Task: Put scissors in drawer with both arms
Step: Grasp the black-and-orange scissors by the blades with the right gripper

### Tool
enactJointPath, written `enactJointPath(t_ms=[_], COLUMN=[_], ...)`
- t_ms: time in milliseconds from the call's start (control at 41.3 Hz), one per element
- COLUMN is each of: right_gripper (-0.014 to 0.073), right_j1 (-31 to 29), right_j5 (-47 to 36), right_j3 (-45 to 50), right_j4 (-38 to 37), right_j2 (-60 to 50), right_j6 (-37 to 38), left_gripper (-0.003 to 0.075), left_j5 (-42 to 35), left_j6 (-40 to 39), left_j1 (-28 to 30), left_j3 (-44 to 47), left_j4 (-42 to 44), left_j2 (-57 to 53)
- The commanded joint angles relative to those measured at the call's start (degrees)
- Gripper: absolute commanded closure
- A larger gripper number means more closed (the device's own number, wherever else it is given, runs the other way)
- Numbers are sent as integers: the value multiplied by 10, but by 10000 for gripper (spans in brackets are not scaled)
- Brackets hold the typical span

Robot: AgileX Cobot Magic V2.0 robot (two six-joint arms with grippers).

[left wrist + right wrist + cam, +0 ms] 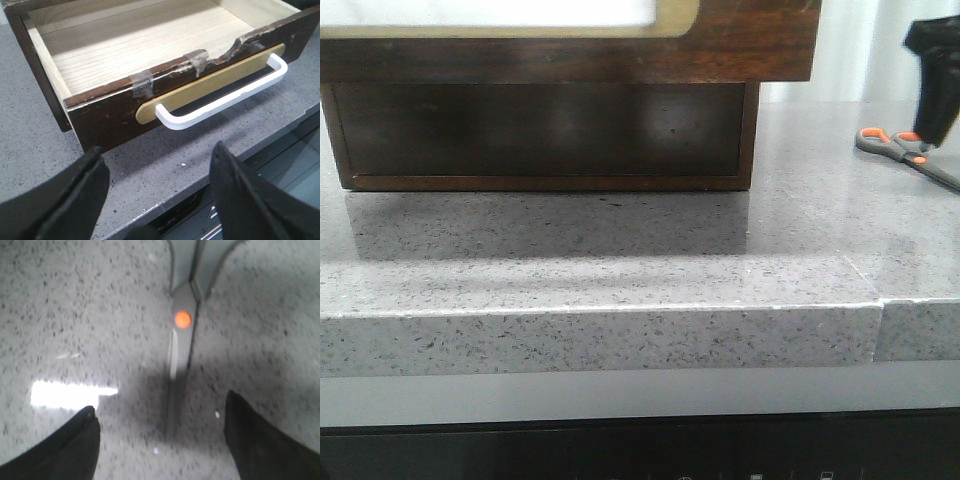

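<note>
My right gripper would close short of the orange pivot now. It should move about 4 cm toward the pivot and lower about 3 cm first, then close on the scissors' blades.
The scissors (pixel 905 150), grey handles with orange linings, lie flat on the grey stone counter at the far right. My right gripper (pixel 926 98) hangs just above them. In the right wrist view it (pixel 161 405) is open, and the dark blades (pixel 176 385) below the orange pivot point into the gap between my fingers without touching them. The drawer (pixel 107 117) is pulled open in the left wrist view, with a light wood inside that holds nothing and a white handle (pixel 225 92). My left gripper (pixel 159 150) is open and empty, in front of the drawer front.
The dark-brown wooden cabinet (pixel 540 130) fills the upper left of the front view. The grey speckled counter (pixel 620 260) ends in a front edge near me. Tape patches (pixel 141 82) sit on the drawer's chipped top edge.
</note>
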Motion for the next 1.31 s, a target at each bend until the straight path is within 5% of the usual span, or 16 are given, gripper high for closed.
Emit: enactJointPath(t_ms=[0, 339, 726, 1065, 1282], right_gripper=[57, 160, 164, 531, 543], right_j1=[2, 2, 2, 2, 2], right_j5=[-10, -22, 1, 22, 26], right_j3=[-45, -91, -101, -101, -101], right_j4=[5, -1, -8, -9, -9], right_j2=[0, 56, 78, 79, 68], right_j6=[-8, -8, -8, -8, -8], left_gripper=[302, 302, 301, 302, 302], left_j5=[-39, -39, -39, -39, -39], left_j6=[-5, -5, -5, -5, -5], left_j1=[-4, -4, -4, -4, -4], left_j3=[-19, -19, -19, -19, -19], left_j4=[-3, -3, -3, -3, -3], left_j2=[3, 3, 3, 3, 3])
